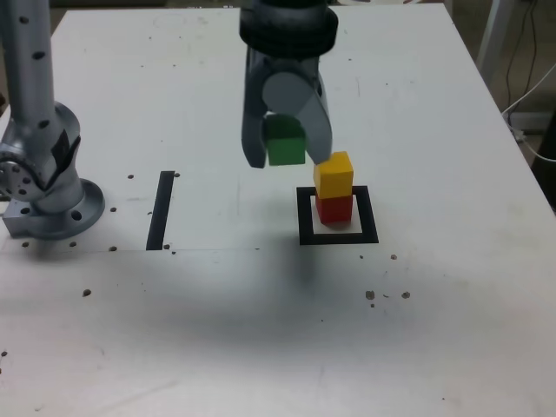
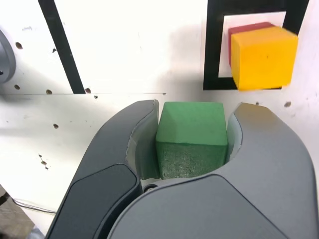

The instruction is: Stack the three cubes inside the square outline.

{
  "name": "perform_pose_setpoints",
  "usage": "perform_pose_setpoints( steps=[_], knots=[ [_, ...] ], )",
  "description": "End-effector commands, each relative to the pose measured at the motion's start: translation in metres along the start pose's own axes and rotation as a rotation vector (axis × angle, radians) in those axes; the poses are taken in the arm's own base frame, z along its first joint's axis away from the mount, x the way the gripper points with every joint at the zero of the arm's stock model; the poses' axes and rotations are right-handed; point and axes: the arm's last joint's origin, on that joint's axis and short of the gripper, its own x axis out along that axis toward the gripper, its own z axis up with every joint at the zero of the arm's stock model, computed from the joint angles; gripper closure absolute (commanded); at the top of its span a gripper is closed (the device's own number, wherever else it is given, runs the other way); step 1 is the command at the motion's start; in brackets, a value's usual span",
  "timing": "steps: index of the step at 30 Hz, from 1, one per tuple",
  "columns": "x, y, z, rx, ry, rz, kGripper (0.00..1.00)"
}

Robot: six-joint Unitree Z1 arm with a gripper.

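Note:
The green cube is hanging beside the yellow cube, short of the yellow cube's top, so my gripper needs to keep holding the green cube for now. It should first move about 6 cm across, over the yellow cube, and about 3 cm down, and only then let go.
My gripper (image 1: 291, 152) is shut on the green cube (image 1: 285, 142) and holds it in the air, just to the exterior view's left of the stack and a little higher than the stack's top. The wrist view shows the green cube (image 2: 191, 137) clamped between both grey fingers (image 2: 127, 149). A yellow cube (image 1: 334, 174) sits on a red cube (image 1: 334, 208) inside the black square outline (image 1: 306, 217). Seen from the wrist, the yellow cube (image 2: 263, 56) covers most of the red cube (image 2: 246, 29) within the square outline (image 2: 213, 50).
A straight black tape strip (image 1: 161, 209) lies on the white table (image 1: 261, 313) to the exterior view's left of the outline. The arm's grey base (image 1: 43, 182) stands at the table's left edge. Small holes dot the tabletop.

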Motion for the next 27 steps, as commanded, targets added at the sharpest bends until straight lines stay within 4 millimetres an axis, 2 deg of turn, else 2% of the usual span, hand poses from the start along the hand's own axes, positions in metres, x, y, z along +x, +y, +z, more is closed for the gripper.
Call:
perform_pose_setpoints(
  steps=[1,14,27],
  knots=[
    [0.002,0.001,0.007,-0.011,-0.007,-0.001,0.83],
    [0.010,0.030,0.033,-0.070,-0.032,-0.015,0.83],
    [0.019,0.029,0.047,-0.060,-0.034,-0.061,0.79]
  ],
)
